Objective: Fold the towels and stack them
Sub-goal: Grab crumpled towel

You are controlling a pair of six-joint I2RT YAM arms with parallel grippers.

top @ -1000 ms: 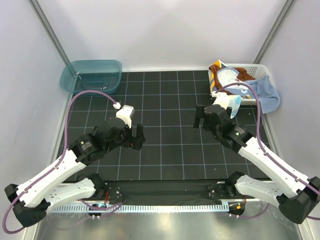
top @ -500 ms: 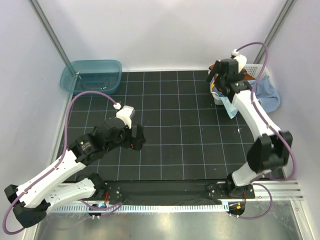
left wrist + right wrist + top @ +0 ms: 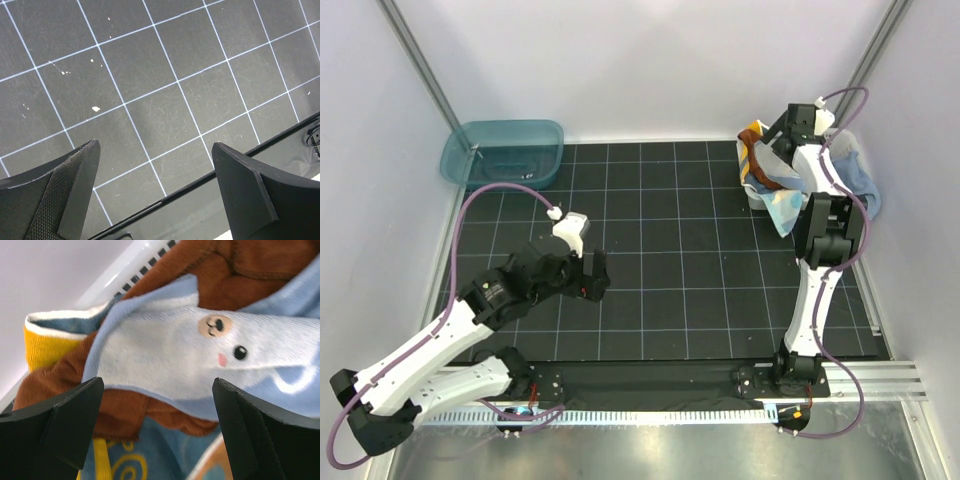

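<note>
Next, the right gripper grabs the pale blue and white towel by its white end [image 3: 770, 158] beside the animal face [image 3: 165, 352]. The rest of the towel then trails out flat for folding.
The towels lie heaped in a white lattice basket [image 3: 131, 256] at the back right of the table. The top view shows the pile [image 3: 772, 178] with a pale blue cloth [image 3: 861, 184] hanging over the right side. My right gripper [image 3: 788, 126] hovers open just above the heap. In the right wrist view a pale blue and white towel with an animal face [image 3: 165, 352] lies on a rust-brown one [image 3: 235, 265] and a blue one with yellow pattern [image 3: 125, 460], under the right gripper [image 3: 157, 385]. My left gripper [image 3: 595, 272] hangs open over the black mat [image 3: 150, 105], empty.
A teal plastic tub [image 3: 503, 150] sits at the back left corner. Grey walls close in the table on three sides. The right arm stretches upright along the right side of the gridded mat [image 3: 670, 260].
The right arm has swung from mid-table out to the back right and now hovers over the towels in the basket. The left arm has stayed put.
</note>
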